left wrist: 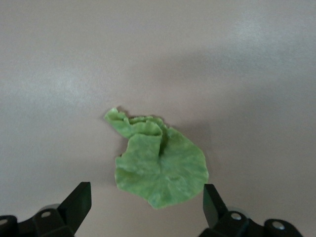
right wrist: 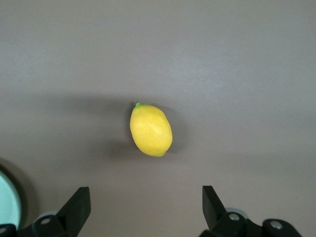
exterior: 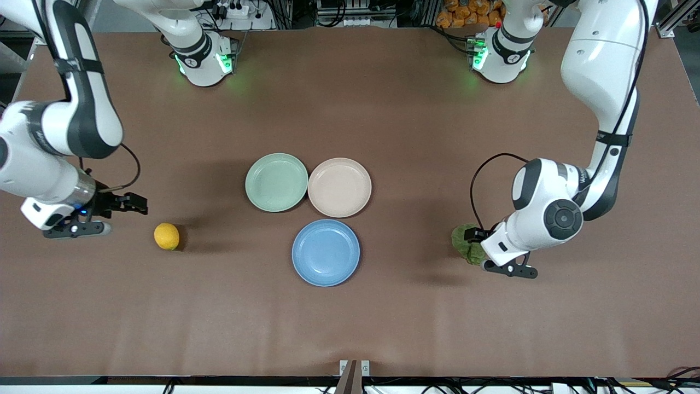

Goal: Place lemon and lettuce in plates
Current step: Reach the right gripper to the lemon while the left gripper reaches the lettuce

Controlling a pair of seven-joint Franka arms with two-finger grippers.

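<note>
The lemon needs to go in the blue plate (exterior: 326, 253). I should grab it next by its rounded middle (exterior: 167, 236) with my right gripper.
The yellow lemon (exterior: 166, 236) lies on the brown table toward the right arm's end; it also shows in the right wrist view (right wrist: 150, 130). My right gripper (exterior: 134, 203) is open and empty above the table beside the lemon, apart from it (right wrist: 146, 202). The green wrinkly lettuce (exterior: 467, 246) lies flat toward the left arm's end and shows in the left wrist view (left wrist: 158, 163). My left gripper (exterior: 474, 235) is open just above the leaf's edge, its fingertips either side of it (left wrist: 147, 202). The blue plate (exterior: 326, 253) and the beige-pink plate (exterior: 339, 187) stand empty mid-table.
A pale mint-green plate (exterior: 276, 181) stands empty, touching the beige-pink plate on the side toward the right arm; its rim shows in the right wrist view (right wrist: 7, 205). The blue plate is nearer the front camera than both. Bare brown table lies between the plates and each item.
</note>
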